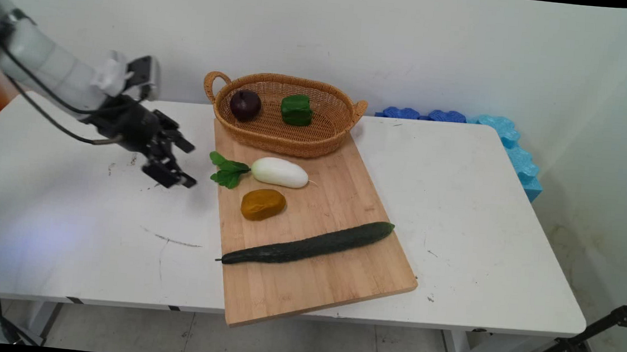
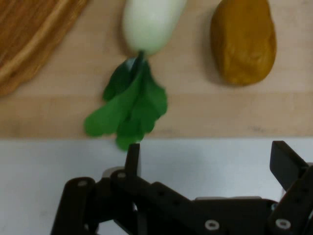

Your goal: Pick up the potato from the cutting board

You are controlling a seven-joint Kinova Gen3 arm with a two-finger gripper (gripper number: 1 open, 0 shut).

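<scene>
The gripper grabs the brown potato around its rounded middle next, to put the potato in the wicker basket.
My gripper hangs open over the white table, just left of the wooden cutting board, with nothing between its fingers. Nearest to it is a white radish with green leaves pointing toward the gripper. In the hand view the gripper is just short of the leaves, with the radish beyond them. A brown potato lies beside the radish, seen also as the potato in the hand view. A long cucumber lies across the board nearer the front.
A wicker basket at the board's far end holds a dark purple onion and a green pepper. Blue foam pieces lie at the table's back right. A tripod stands on the floor at right.
</scene>
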